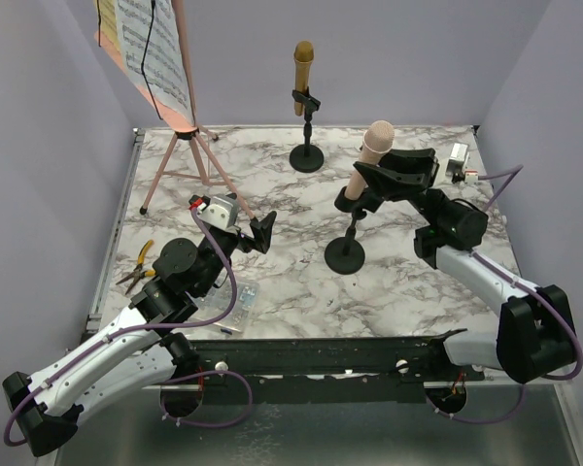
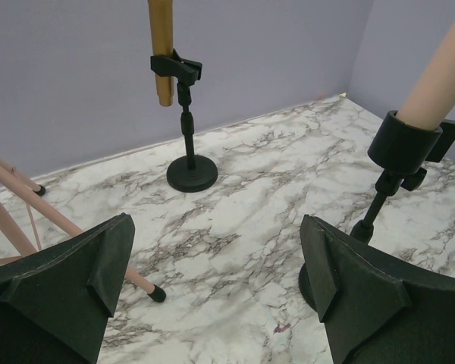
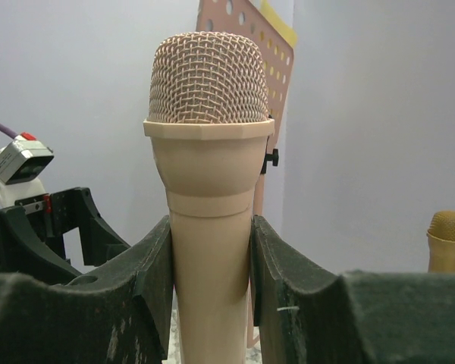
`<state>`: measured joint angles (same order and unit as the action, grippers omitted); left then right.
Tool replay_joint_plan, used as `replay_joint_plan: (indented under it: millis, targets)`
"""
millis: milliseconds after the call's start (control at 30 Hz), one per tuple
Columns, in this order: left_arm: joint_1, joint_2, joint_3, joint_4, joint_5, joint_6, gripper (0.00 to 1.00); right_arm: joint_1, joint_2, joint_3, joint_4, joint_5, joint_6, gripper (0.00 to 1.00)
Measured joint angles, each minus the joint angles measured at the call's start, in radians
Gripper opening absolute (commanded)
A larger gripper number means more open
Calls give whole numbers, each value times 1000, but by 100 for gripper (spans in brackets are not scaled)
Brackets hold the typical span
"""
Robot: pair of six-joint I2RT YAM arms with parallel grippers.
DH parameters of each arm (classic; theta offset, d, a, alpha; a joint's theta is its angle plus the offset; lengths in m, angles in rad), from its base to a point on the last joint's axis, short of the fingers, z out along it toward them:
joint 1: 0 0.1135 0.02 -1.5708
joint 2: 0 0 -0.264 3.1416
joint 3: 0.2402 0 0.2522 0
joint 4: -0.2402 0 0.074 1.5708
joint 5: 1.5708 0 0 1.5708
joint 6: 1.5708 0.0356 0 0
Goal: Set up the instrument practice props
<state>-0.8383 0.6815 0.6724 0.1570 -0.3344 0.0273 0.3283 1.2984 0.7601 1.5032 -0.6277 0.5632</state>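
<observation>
The pink microphone's lower end would rest in the second holder's ring, so my right gripper should release it.
The pink perforated music rack [image 1: 180, 146] stands at the back left on tripod legs and carries yellow and white sheet-music pages [image 1: 146, 44]. The gold microphone [image 1: 303, 66] sits upright in a black round-based holder [image 1: 307, 157] at the back centre. The pink microphone [image 1: 376, 141] leans in the second holder [image 1: 345, 254]. My right gripper [image 1: 367, 183] is shut on its body just below the head, as the right wrist view [image 3: 210, 250] shows. My left gripper [image 1: 262, 233] is open and empty, high over the marble [image 2: 216, 227], between a rack leg [image 2: 61, 227] and the second holder's stem [image 2: 371, 212].
Yellow-handled pliers [image 1: 136, 264] lie at the table's left edge. A clear compartment box [image 1: 237, 301] lies by the left arm near the front edge. Purple walls close in the back and both sides. The rack's legs spread over the back left corner.
</observation>
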Motion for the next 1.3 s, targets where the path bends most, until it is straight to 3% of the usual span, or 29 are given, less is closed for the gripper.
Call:
replay_joint_plan:
  millis: [100, 733, 1033, 1300]
  targets:
    - [0, 0, 0, 0, 0, 0, 99, 2, -6, -16, 0, 24, 0, 4]
    - [0, -3, 0, 0, 0, 0, 99, 24, -37, -142, 9, 85, -36, 99]
    - [0, -3, 0, 0, 0, 0, 99, 24, -152, -146, -58, 97, -77, 100]
    - [0, -2, 0, 0, 0, 0, 99, 24, -269, -104, -444, 211, -180, 100]
